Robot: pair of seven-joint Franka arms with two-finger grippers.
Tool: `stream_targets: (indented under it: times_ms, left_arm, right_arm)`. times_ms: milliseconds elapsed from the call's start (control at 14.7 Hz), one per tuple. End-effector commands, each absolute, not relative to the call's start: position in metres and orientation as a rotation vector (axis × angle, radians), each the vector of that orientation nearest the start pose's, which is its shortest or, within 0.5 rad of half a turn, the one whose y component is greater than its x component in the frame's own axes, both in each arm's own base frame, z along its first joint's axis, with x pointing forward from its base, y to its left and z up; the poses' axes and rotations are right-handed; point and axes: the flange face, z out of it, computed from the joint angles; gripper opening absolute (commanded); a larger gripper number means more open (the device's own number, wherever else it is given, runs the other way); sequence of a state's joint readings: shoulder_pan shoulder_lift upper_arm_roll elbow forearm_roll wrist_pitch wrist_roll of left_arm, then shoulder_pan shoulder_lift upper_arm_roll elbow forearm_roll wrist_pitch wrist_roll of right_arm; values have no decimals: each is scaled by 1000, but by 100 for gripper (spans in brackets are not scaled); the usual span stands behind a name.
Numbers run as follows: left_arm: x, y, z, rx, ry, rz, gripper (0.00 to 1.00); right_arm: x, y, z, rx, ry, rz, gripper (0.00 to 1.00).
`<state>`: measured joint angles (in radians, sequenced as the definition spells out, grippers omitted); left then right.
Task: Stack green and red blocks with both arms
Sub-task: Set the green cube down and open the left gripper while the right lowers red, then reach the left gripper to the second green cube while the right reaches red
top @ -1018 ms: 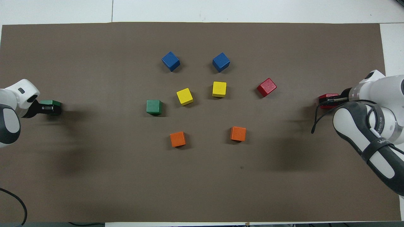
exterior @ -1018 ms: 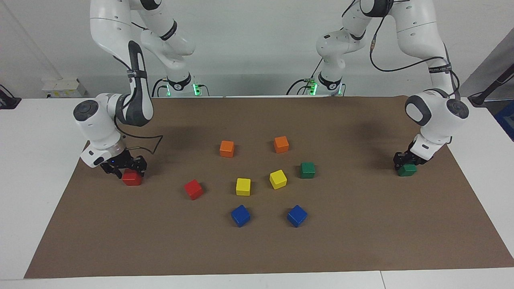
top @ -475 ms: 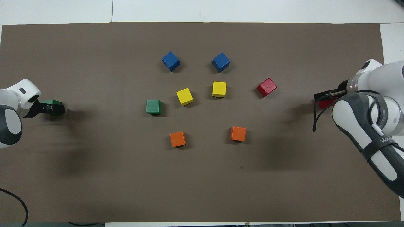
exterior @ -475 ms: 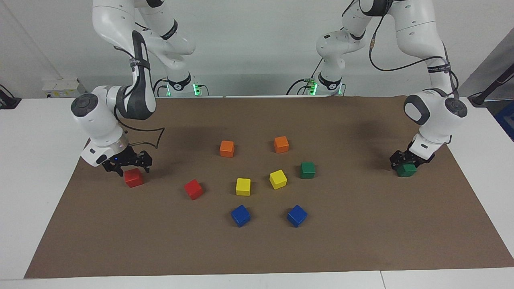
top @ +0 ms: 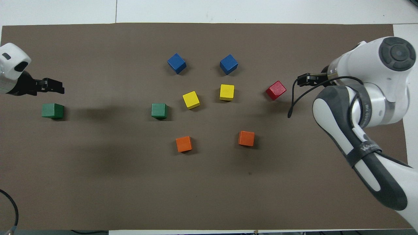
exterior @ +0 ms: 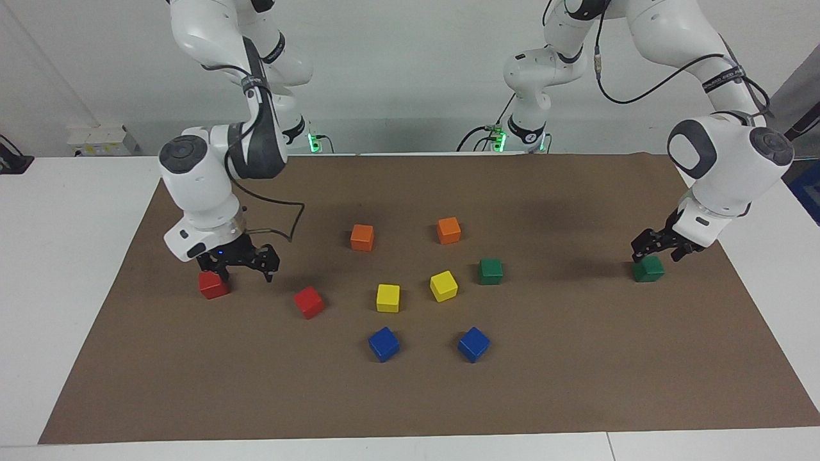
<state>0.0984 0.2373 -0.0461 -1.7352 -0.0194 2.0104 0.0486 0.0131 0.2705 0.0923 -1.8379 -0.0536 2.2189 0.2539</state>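
I should next grab the dark green block by its sides with my left gripper, so its top and bottom stay free for stacking on the other green block.
One red block (exterior: 213, 285) lies on the brown mat toward the right arm's end; in the overhead view the right arm hides it. My right gripper (exterior: 246, 272) is open and empty, raised well above the mat beside that block, between it and the second red block (exterior: 309, 301) (top: 276, 90). One green block (exterior: 648, 269) (top: 52, 110) lies toward the left arm's end. My left gripper (exterior: 655, 255) (top: 57, 86) is open and empty just above it. The second green block (exterior: 491, 271) (top: 159, 110) sits near the middle cluster.
Two orange cubes (exterior: 362, 237) (exterior: 448, 230), two yellow cubes (exterior: 387, 298) (exterior: 443, 285) and two blue cubes (exterior: 384, 344) (exterior: 473, 344) lie in the middle of the mat (exterior: 576, 358). White table surrounds the mat.
Both grippers have let go of their blocks and risen. The right gripper has moved toward the middle, off the red block. The left gripper has lifted off the green block.
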Motion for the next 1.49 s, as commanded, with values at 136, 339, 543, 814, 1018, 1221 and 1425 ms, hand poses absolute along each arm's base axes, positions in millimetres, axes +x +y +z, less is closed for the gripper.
stream_targets:
  times_ms: [136,339,543,814,1018,1221,1425]
  left_arm:
    - [623,-118,441,-3171,-124,-73,100]
    - [597,-191,425,-3186,-75,-119,100]
    - [567,-236,399,-3193,58,-137,100]
    - [552,-262,367,-3186,147,-121,100]
    - [552,-269,348,-3155,197,-120,100]
    - [555,-269,337,-3143,211,-130,100]
    - [554,-270,326,-3134,228,-124,100]
  right_arm:
    - [656,99,383,-3008,719,-208,100]
    - [651,112,377,-3036,693,-195,100]
    - [655,122,371,-3003,731,-189,100]
    - [670,125,348,-2907,928,-239,100]
    - [674,126,335,-2894,948,-239,100]
    - [677,129,333,-2897,941,-237,100]
    - [675,130,330,-2904,941,-220,100]
